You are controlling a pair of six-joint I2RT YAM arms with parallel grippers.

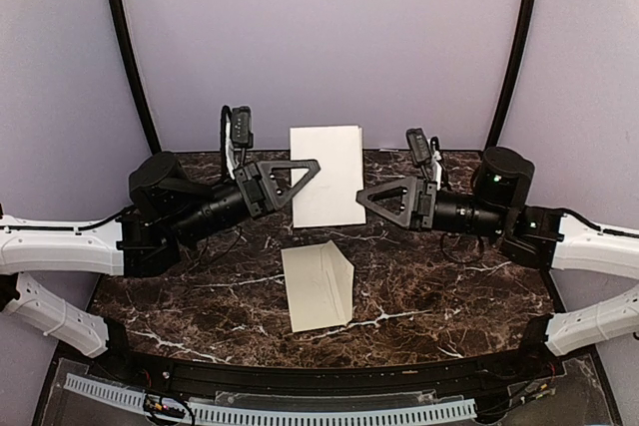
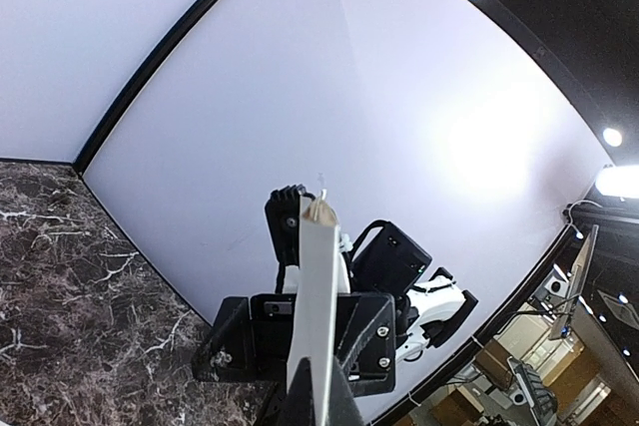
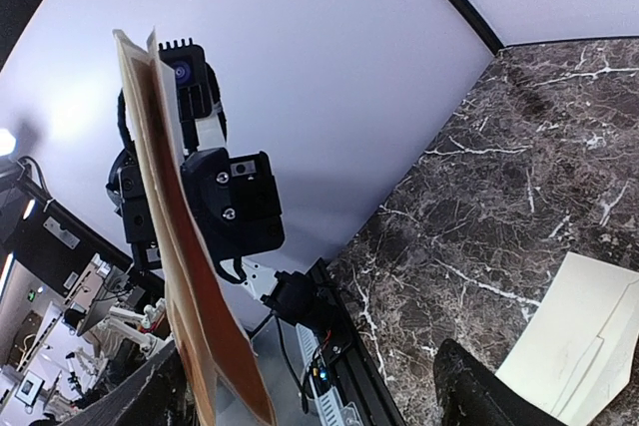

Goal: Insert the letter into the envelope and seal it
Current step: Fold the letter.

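My right gripper is going to grab the letter's edge [image 1: 362, 180] opposite my left gripper, so the letter's other edge stays free to go into the envelope [image 1: 318, 286].
The letter [image 1: 327, 162], a cream sheet, is held upright above the far middle of the table. My left gripper [image 1: 312, 167] is shut on its left edge. In the left wrist view the letter [image 2: 318, 286] shows edge-on, clamped between the fingers. My right gripper [image 1: 364, 195] is open at the letter's right edge. In the right wrist view the letter [image 3: 170, 207] hangs next to the left finger, far from the right finger [image 3: 479, 391]. The envelope [image 1: 318, 286] lies flat on the table below, its flap open to the right. It also shows in the right wrist view [image 3: 579, 346].
The dark marble table [image 1: 449, 286] is backed by a curved lilac wall. A black rail with a white cable strip [image 1: 300, 411] runs along the near edge.
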